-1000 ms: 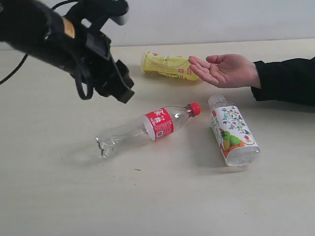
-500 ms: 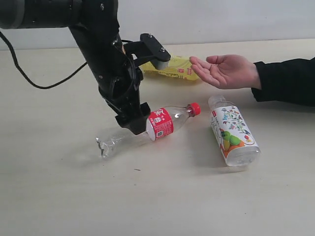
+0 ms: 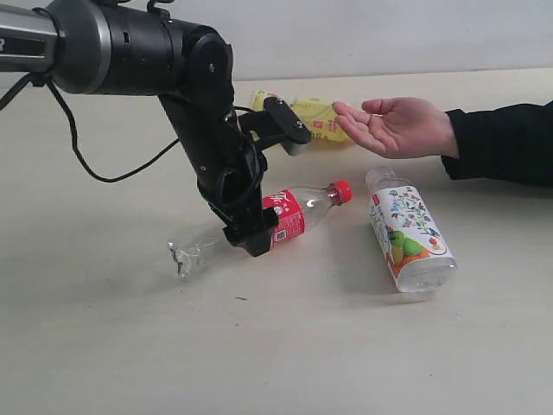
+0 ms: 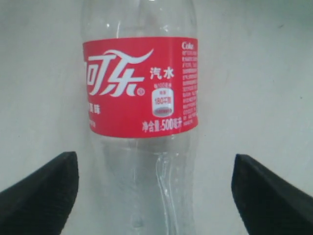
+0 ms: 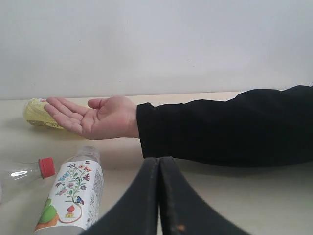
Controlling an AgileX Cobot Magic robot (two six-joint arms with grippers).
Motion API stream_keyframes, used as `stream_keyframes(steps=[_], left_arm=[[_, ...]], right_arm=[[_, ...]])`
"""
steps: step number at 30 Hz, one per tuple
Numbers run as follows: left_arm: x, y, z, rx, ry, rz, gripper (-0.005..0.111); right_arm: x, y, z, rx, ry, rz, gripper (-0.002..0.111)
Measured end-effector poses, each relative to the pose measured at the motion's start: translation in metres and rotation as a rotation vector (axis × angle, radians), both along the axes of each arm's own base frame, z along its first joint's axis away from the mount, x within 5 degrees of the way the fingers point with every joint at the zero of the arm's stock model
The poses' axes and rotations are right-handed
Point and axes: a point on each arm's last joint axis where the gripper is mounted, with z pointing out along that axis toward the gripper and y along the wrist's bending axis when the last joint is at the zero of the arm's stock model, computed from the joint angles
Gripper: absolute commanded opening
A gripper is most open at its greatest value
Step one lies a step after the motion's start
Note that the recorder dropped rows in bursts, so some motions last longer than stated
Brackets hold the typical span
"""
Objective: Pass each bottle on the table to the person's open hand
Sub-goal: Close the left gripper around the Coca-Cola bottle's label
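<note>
The bottle's clear body (image 4: pixel 142 181) is below the fingers of my left gripper, and the tabletop shows between my fingers. My left gripper should go down farther before it closes on the bottle.
The clear bottle with red label and red cap (image 3: pixel 298 210) lies on its side mid-table (image 3: pixel 104 346). My left gripper (image 3: pixel 253 233) is open and low over its body; in the left wrist view the bottle (image 4: pixel 142 88) lies between the spread fingertips (image 4: pixel 49 191), gaps on both sides. The yellow bottle (image 3: pixel 307 115) lies behind the person's open hand (image 3: pixel 393 124), held palm up. The floral-label bottle (image 3: pixel 406 233) lies to the right. My right gripper (image 5: pixel 159 166) is shut and empty, facing the hand (image 5: pixel 93 116). The green-label bottle is out of view.
The person's black sleeve (image 3: pixel 501 143) reaches in from the right edge. A black cable (image 3: pixel 104 173) trails from the left arm over the table at the left. A pale wall stands behind the table's far edge.
The left arm swung down and rightward from the upper left, and its open gripper now straddles the red-label bottle. The bottles and the hand have stayed put.
</note>
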Motion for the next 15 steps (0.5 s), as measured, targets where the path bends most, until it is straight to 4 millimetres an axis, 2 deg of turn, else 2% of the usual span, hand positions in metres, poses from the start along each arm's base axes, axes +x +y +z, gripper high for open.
stream_keyframes(steps=[7, 15], left_arm=[[0.001, 0.0, -0.006, 0.011, 0.01, -0.001, 0.082], [0.002, 0.0, -0.024, 0.046, 0.032, -0.009, 0.081]], right_arm=[[0.0, 0.0, 0.0, 0.0, 0.0, 0.0, 0.0], [0.0, 0.0, 0.0, 0.0, 0.0, 0.0, 0.0]])
